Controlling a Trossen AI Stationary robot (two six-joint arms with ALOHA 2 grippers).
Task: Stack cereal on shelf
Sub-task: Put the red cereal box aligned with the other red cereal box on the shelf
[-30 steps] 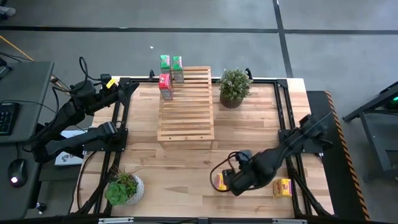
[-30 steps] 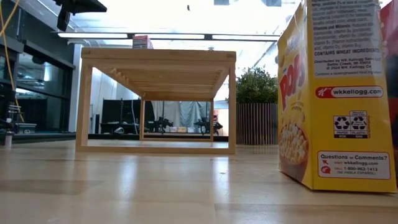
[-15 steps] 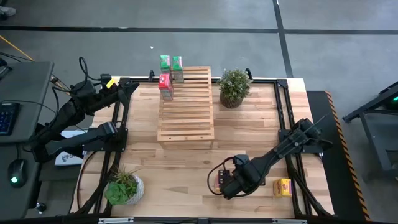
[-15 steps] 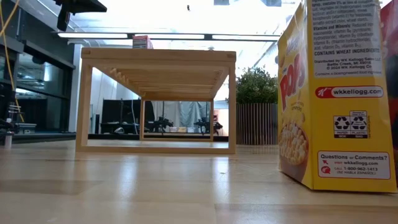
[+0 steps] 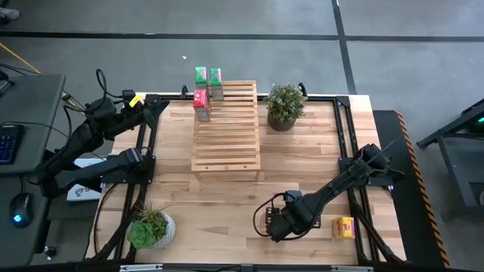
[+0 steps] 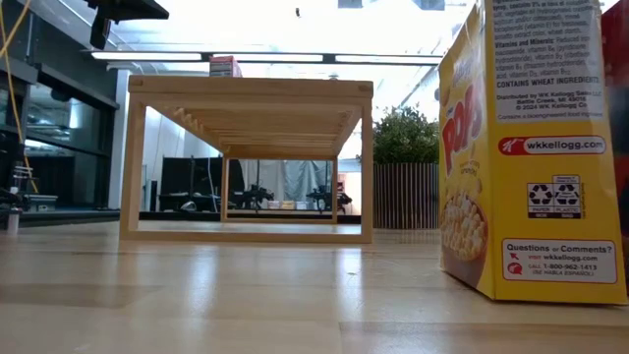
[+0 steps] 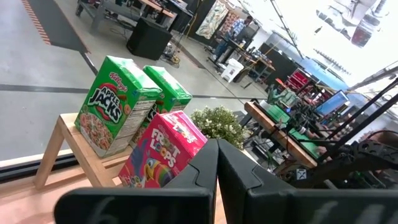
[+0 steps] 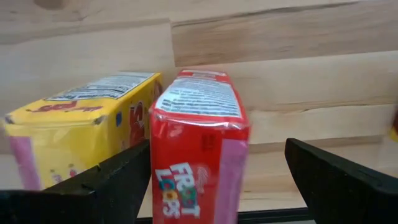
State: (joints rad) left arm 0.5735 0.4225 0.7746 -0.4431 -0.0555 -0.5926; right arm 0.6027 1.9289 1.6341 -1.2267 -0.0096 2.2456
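My right gripper will next take the red Froot Loops box by its purple-striped end, so that it can stack the box on the shelf.
The light-wood shelf (image 5: 225, 127) stands mid-table. At its far left end stand two green cereal boxes (image 5: 200, 75) (image 5: 216, 81) and a red one (image 5: 201, 104). Near the table's front edge, a red Froot Loops box (image 8: 199, 143) stands upright on the table beside a yellow box (image 8: 81, 130). My right gripper (image 8: 217, 186) points down over them, open, one finger on each side of the red box. Another yellow box (image 5: 344, 227) lies to the right. My left gripper (image 7: 217, 174) waits shut at the table's far left, level, facing the shelf boxes.
A potted plant (image 5: 285, 106) stands right of the shelf's far end. Another plant (image 5: 151, 227) sits at the front left corner. Bare tabletop lies between the shelf and the front boxes. In the low view the yellow box (image 6: 531, 147) fills the right side.
My right gripper has come down toward the red box near the table's front edge, shifting slightly toward the table's left, and its wrist has rolled. Its fingers stay open. The boxes have not moved.
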